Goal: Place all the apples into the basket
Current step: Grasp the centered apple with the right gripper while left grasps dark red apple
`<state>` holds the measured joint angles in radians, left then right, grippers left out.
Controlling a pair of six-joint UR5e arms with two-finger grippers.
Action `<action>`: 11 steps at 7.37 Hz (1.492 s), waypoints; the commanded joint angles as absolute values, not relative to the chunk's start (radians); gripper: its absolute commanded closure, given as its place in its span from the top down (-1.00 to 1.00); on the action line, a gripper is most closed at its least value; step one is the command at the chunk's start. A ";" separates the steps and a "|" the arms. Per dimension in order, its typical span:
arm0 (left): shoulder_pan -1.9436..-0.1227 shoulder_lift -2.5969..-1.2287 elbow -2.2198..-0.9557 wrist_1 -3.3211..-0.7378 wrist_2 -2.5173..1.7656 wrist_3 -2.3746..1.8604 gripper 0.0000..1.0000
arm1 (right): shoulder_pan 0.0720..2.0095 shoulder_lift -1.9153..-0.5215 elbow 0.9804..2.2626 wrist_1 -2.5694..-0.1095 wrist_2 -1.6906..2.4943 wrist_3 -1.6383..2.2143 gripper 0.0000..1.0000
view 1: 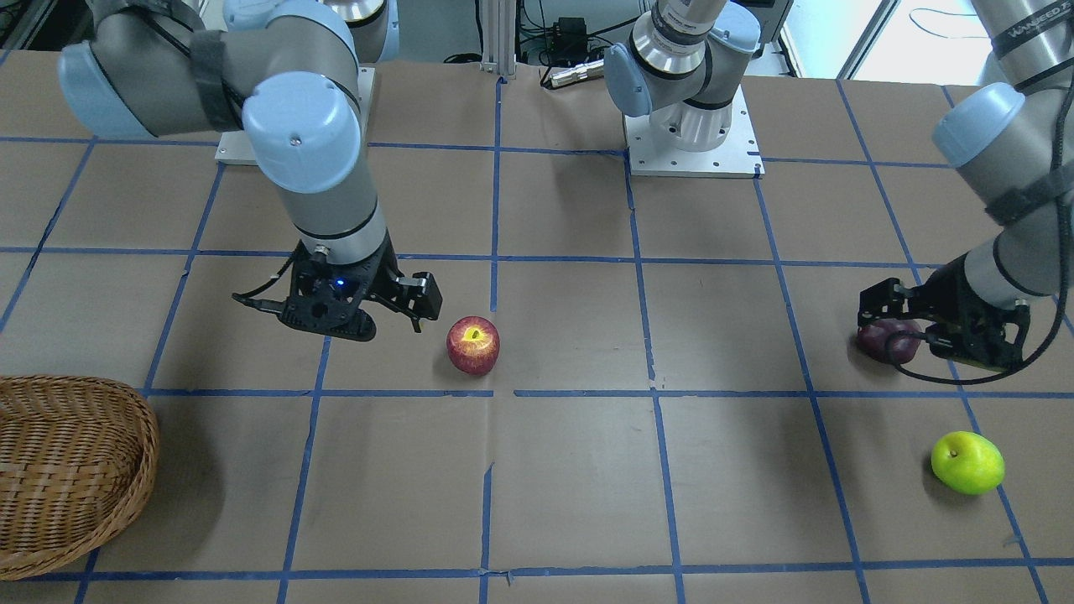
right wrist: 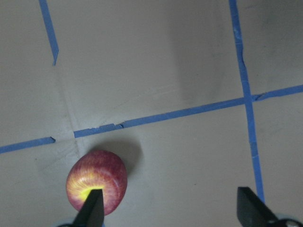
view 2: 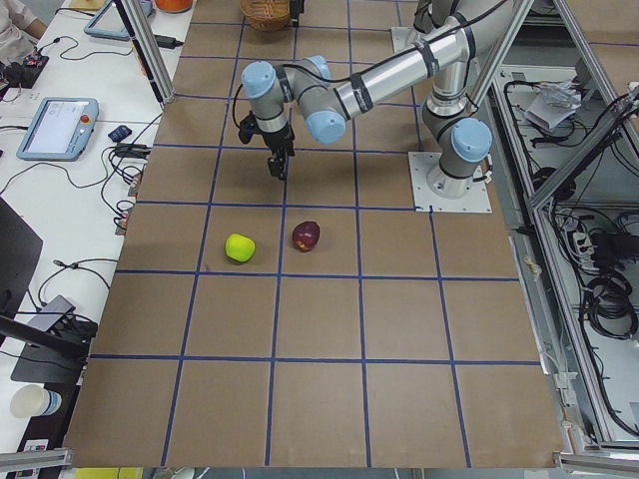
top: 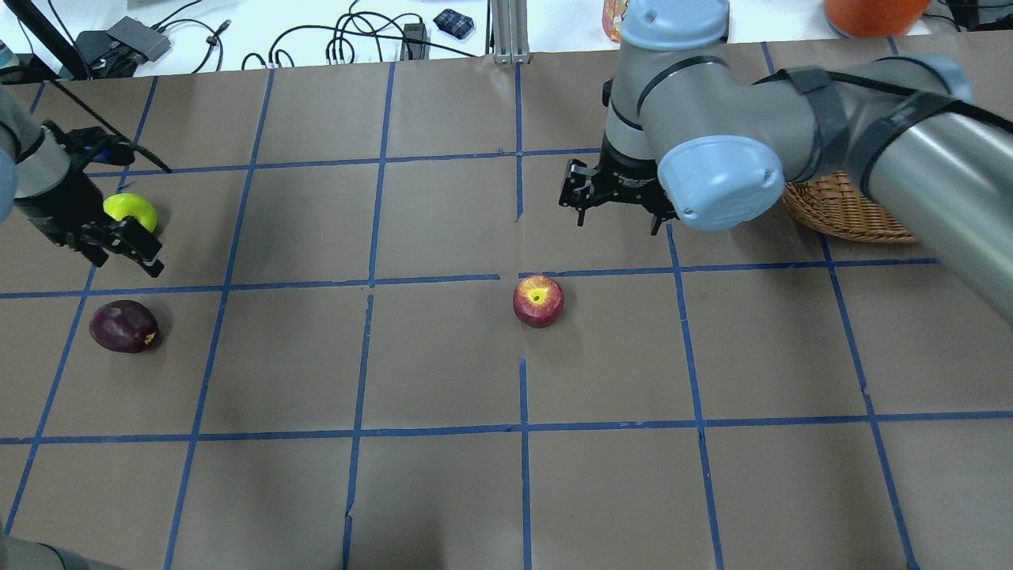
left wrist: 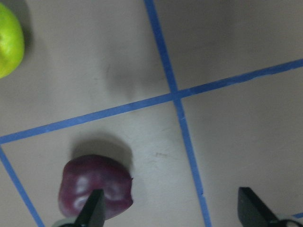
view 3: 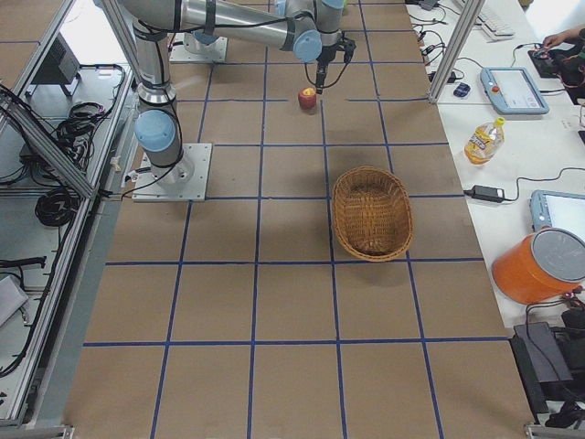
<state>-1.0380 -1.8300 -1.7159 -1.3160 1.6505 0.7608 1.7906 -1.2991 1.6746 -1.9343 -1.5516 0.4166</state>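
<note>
The red apple (view 1: 472,344) should go into the basket (view 1: 70,473), so my right gripper will grab it by its rounded sides next.
The red apple (view 1: 472,344) with a yellow stem patch lies mid-table, also in the overhead view (top: 538,301). My right gripper (top: 617,218) hovers open beside it; in its wrist view the red apple (right wrist: 97,182) sits by the left finger. The dark purple apple (top: 123,326) and the yellow-green apple (top: 130,212) lie at my left. My left gripper (top: 123,255) hovers open between them, empty; its wrist view shows the purple apple (left wrist: 94,191) under one fingertip. The wicker basket (top: 847,210) stands at my right, partly hidden by the right arm, and holds no apples (view 3: 372,212).
Brown paper with a blue tape grid covers the table (top: 443,356). The arm bases (view 1: 692,126) stand at the robot's edge. Cables and devices lie beyond the far edge (top: 356,39). An orange container (view 3: 539,265) and a bottle (view 3: 482,140) sit on a side table.
</note>
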 commanded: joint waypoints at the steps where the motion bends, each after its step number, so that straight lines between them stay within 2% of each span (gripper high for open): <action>1: -1.002 -1.813 -1.744 -1.322 1.655 0.758 1.00 | 1.873 -1.188 1.674 -2.037 -1.551 0.486 1.00; 4: -0.911 -1.812 -1.860 -1.225 1.654 0.322 1.00 | 1.887 -1.126 1.675 -2.049 -1.467 0.486 1.00; 7: -0.873 -1.842 -2.008 -0.938 1.648 0.230 1.00 | 1.888 -1.091 1.678 -2.045 -1.462 0.479 1.00; 10: -0.882 -1.861 -2.029 -0.865 1.641 0.207 1.00 | 1.910 -1.066 1.678 -2.043 -1.415 0.488 1.00; 11: -0.882 -1.873 -2.025 -0.856 1.641 0.209 1.00 | 1.911 -1.066 1.678 -2.042 -1.413 0.489 0.91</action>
<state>-0.8810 -1.8611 -2.0260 -0.8680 1.6426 0.2100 1.9047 -1.0690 1.6781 -2.0431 -1.4260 0.4854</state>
